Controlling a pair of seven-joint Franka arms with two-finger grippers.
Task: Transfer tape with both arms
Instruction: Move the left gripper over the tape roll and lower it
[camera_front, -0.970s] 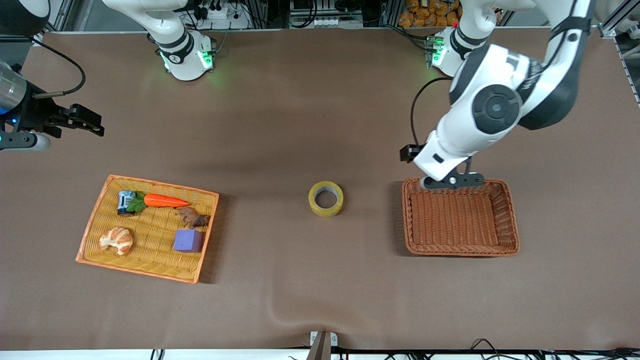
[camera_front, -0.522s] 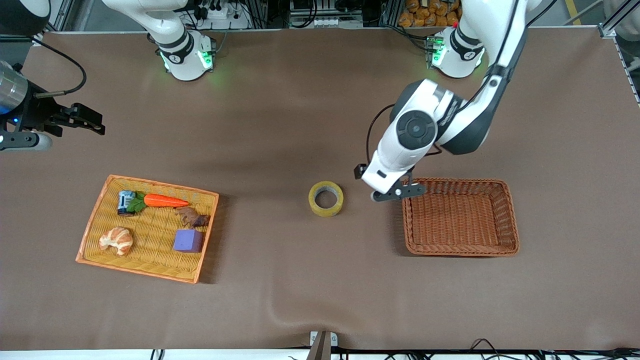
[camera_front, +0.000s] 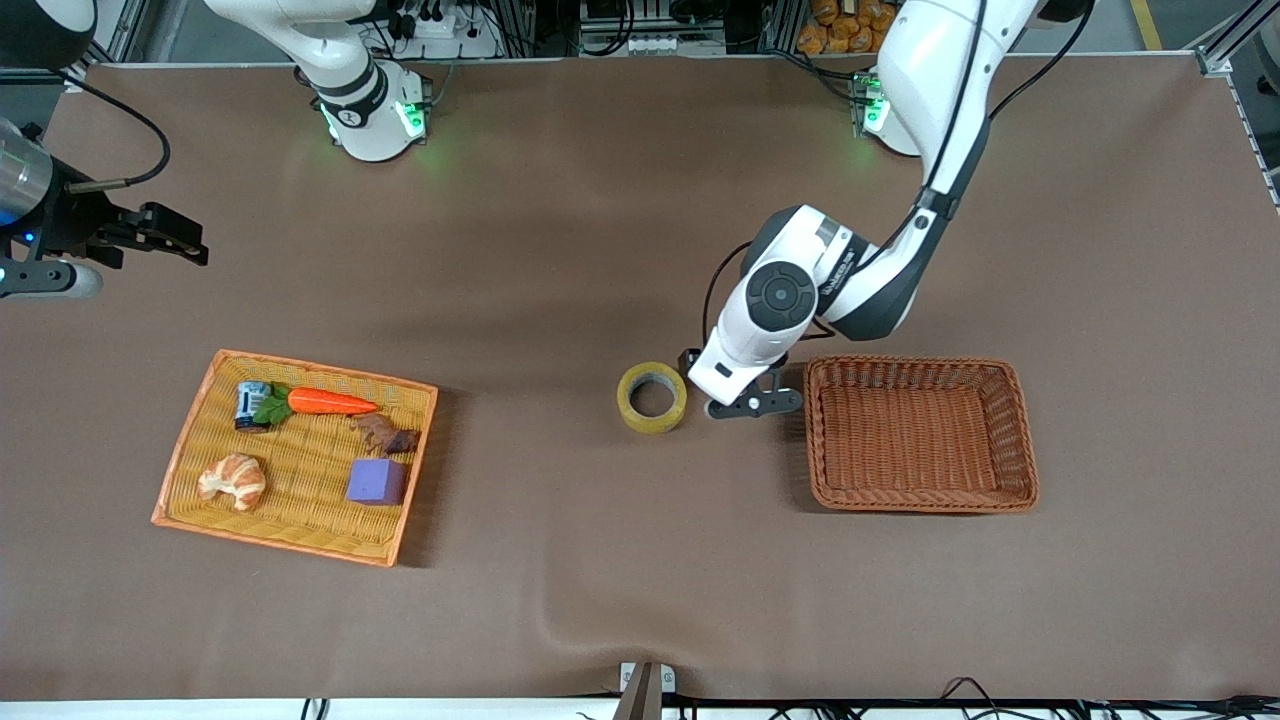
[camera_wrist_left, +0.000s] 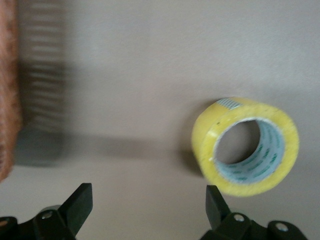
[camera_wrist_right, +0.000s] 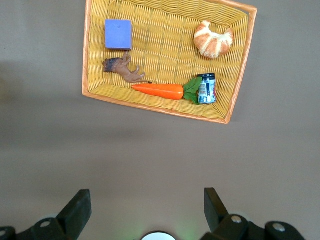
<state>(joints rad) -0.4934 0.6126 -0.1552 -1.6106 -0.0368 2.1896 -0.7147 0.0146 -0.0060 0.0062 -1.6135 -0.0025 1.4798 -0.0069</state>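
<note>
I will next transfer the tape into the brown basket (camera_front: 920, 440), so my left gripper will grab the tape by its ring's side (camera_front: 679, 408).
The tape (camera_front: 651, 397), a yellowish ring with a grey-white core, lies flat on the brown table near its middle. My left gripper (camera_front: 752, 405) is open and empty, low over the table between the tape and the brown basket (camera_front: 920, 440). In the left wrist view the tape (camera_wrist_left: 246, 146) lies just outside one of the open fingers (camera_wrist_left: 216, 202), not between them; the left gripper (camera_wrist_left: 148, 207) is over bare table. My right gripper (camera_front: 165, 245) waits open and empty, raised at the right arm's end of the table.
A yellow wicker basket (camera_front: 300, 460) at the right arm's end holds a carrot (camera_front: 330, 401), a croissant (camera_front: 232, 480), a purple cube (camera_front: 376, 481), a small can and a brown toy. It also shows in the right wrist view (camera_wrist_right: 165, 50). The brown basket holds nothing.
My left arm has swung from over the brown basket's rim toward the tape and come down beside it. The tape and the right arm have not moved.
</note>
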